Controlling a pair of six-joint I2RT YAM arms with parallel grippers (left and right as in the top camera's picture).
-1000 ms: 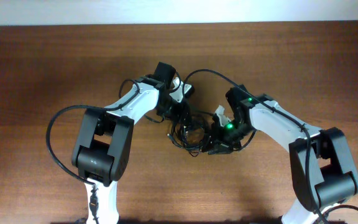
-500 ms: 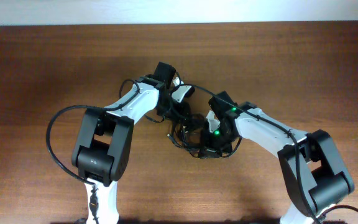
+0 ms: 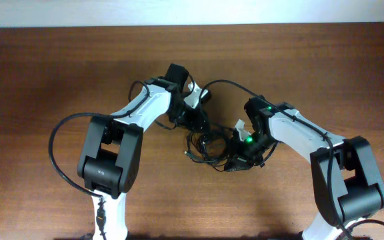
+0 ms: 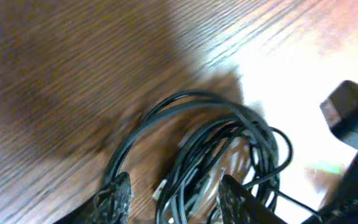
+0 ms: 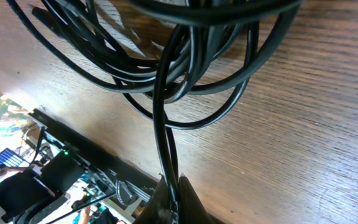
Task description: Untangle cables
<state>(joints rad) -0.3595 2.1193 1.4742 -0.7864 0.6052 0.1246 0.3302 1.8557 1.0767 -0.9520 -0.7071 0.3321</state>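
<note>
I need my left gripper to grab the bunched cable pieces next, on the tangle's side away from my right gripper, to untangle the cables.
The cables (image 3: 207, 143) lie as a loose tangle of thin black loops on the brown table, between the two arms. My left gripper (image 3: 197, 125) hovers at the tangle's upper left. In the left wrist view its gripper (image 4: 174, 200) is open, and its fingertips (image 4: 115, 194) straddle several strands of the cables (image 4: 229, 146). My right gripper (image 3: 237, 160) sits at the tangle's lower right. The right wrist view shows that gripper (image 5: 171, 194) shut on a black strand that runs up from the pads into the cables (image 5: 185, 81).
Thicker black cables (image 3: 57, 157) arc from the arm bases along the left arm (image 3: 139, 110) and the right arm (image 3: 299, 130). A pale wall edge (image 3: 192, 12) borders the table at the back. Bare wood (image 3: 45, 73) surrounds the tangle.
The right gripper reached left into the tangle, shut on a strand and has drawn back to the right with it. The left gripper's jaws have widened over the cables.
</note>
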